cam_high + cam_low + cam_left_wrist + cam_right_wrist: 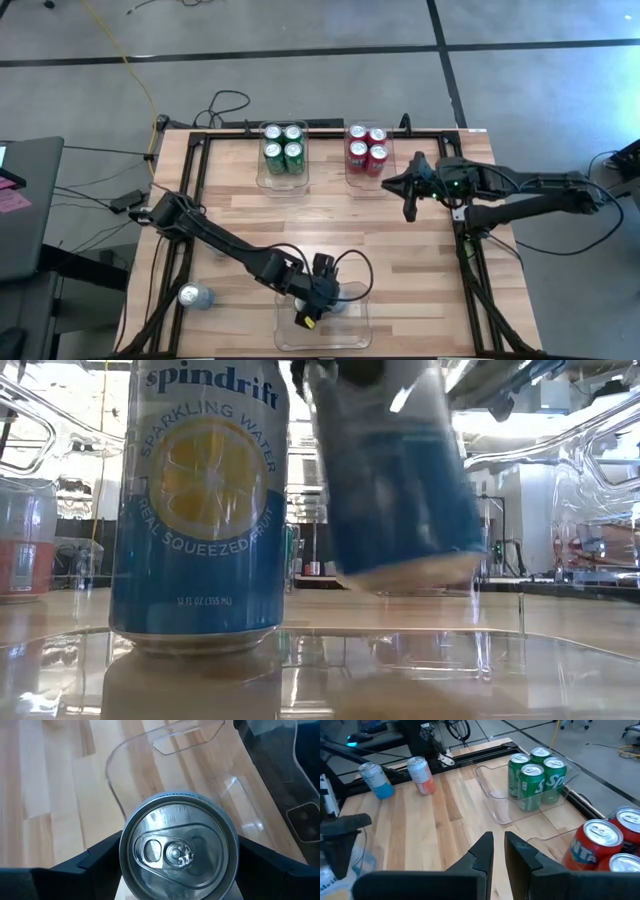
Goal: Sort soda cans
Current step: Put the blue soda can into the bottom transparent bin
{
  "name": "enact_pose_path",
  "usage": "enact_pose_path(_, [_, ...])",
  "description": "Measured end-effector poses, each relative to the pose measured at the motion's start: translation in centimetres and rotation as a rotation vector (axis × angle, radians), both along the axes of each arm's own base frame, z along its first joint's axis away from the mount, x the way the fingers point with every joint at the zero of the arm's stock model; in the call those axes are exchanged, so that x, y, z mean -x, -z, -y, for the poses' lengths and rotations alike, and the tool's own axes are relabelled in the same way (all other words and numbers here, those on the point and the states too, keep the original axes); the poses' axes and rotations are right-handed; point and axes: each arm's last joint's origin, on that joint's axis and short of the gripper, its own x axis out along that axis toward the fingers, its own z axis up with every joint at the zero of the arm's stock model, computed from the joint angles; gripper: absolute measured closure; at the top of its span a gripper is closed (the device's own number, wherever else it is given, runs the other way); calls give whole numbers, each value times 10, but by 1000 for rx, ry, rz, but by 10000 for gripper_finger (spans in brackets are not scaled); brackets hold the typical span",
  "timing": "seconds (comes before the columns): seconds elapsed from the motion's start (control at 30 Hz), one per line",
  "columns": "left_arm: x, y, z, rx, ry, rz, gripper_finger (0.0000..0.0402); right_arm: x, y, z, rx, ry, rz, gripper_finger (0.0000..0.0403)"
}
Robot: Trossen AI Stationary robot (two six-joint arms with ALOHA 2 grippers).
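The blue can (179, 851) in my left gripper is upright inside the near clear bin's rim and would stand in the near clear bin (150, 775), so I need to open my left gripper.
My left gripper (318, 300) is over the clear bin (290, 335) at the table's near middle, shut on a blue-and-white soda can (400, 480) whose silver top (177, 847) fills the left wrist view. A second blue can (200, 510) stands upright on the bin's floor beside it. Green cans (283, 148) and red cans (367, 150) stand in two clear bins at the far edge. My right gripper (410, 190) hangs slightly open and holding nothing, near the red cans. My left gripper pinches the can between its two fingers, one on each side of the can's wall just below the top rim (122, 857). The fingers (95, 862) come slanting down from above. The can is tilted, its bottom (415, 572) clear of the bin's floor.
Two loose cans stand on the wood near the table's left edge. The right wrist view shows two cans (375, 780) (422, 775) standing by the left frame rail. Black frame rails (470, 270) run along the table's sides. Bare wood lies across the table's middle.
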Motion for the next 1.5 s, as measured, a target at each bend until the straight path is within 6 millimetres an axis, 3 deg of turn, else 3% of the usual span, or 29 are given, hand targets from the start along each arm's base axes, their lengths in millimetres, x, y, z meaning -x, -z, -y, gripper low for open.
enact_pose_path(0.2, [1, 4, 0, 7, 27, -43, 95, 0, 0, -2, 1, -12, 3, 337])
enact_pose_path(0.47, [1, 4, -1, 22, 24, -59, 38, 0, 0, -2, 1, -11, 2, 337])
enact_pose_path(0.63, [1, 3, -1, 10, 31, -62, 26, 0, 0, -2, 1, -10, 0, 337])
enact_pose_path(0.77, [0, -15, -1, 8, 18, -71, 27, 0, 0, -2, 2, -10, -4, 337])
enact_pose_path(0.97, [8, -66, -3, -35, -73, -98, 27, 0, 0, -2, 2, -10, -5, 337])
enact_pose_path(1.07, [23, -89, -6, -89, -145, -94, 27, 0, 0, -2, 0, -10, -5, 337])
enact_pose_path(1.23, [67, -113, -25, -219, -391, -137, 27, 0, 1, -2, -6, -7, -11, 337])
enact_pose_path(1.5, [123, -135, -30, -95, -650, -225, 27, 1, 2, -2, -6, -7, -21, 337])
